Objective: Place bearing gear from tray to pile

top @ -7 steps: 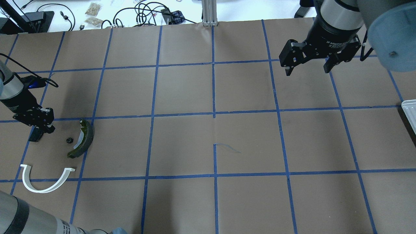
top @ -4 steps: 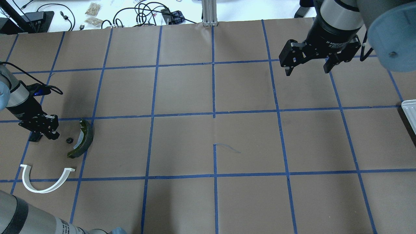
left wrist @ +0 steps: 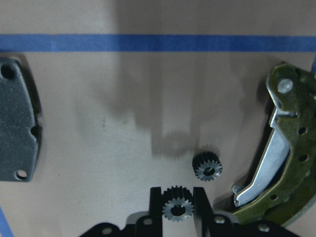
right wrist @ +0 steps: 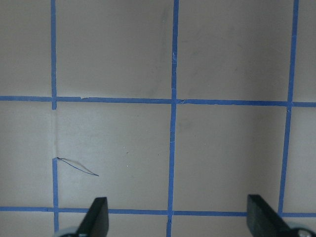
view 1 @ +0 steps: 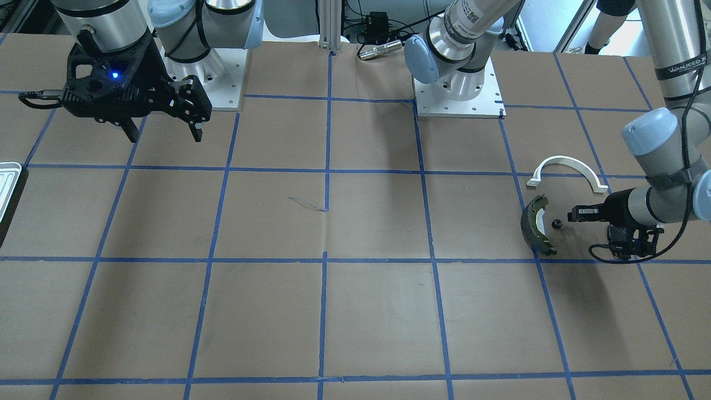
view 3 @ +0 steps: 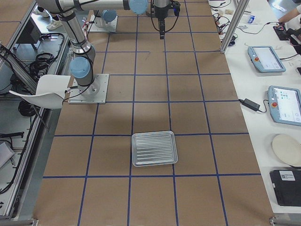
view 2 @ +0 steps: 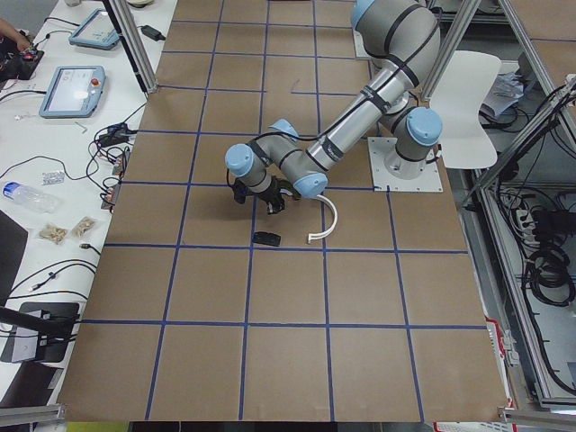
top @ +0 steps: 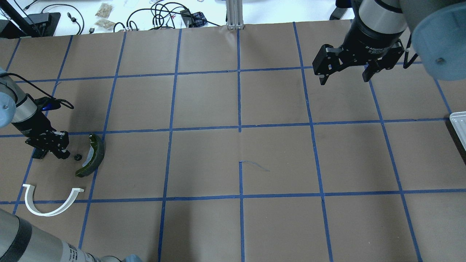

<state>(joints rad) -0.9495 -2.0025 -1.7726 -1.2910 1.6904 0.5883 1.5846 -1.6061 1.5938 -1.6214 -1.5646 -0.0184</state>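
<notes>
The held gear (left wrist: 177,207) sits low beside the lying gear, a little above the table, and would land if my left gripper opened, so it is time to let go now.
My left gripper (left wrist: 177,193) is shut on a small dark bearing gear (left wrist: 177,209) and holds it low over bare paper between the spread-out parts. A second gear (left wrist: 207,166) lies on the paper just ahead of it. The olive-and-black brake shoe (left wrist: 284,163) is to the right and the flat black pad (left wrist: 17,133) to the left. From overhead, the left gripper (top: 63,154) is beside the lying gear (top: 77,157), the shoe (top: 93,154) and the white half-ring bracket (top: 51,202). The ribbed tray (view 3: 154,148) holds nothing. My right gripper (top: 344,76) hangs open and empty, high at the far right.
The table is brown paper with a blue tape grid. The tray's corner (top: 459,125) shows at the overhead view's right edge. Cables and clutter (top: 164,14) lie beyond the far edge. The arm bases (view 1: 458,89) stand at the robot's side.
My left gripper has moved down, and slightly toward the lying gear and the brake shoe. The right arm has barely moved.
</notes>
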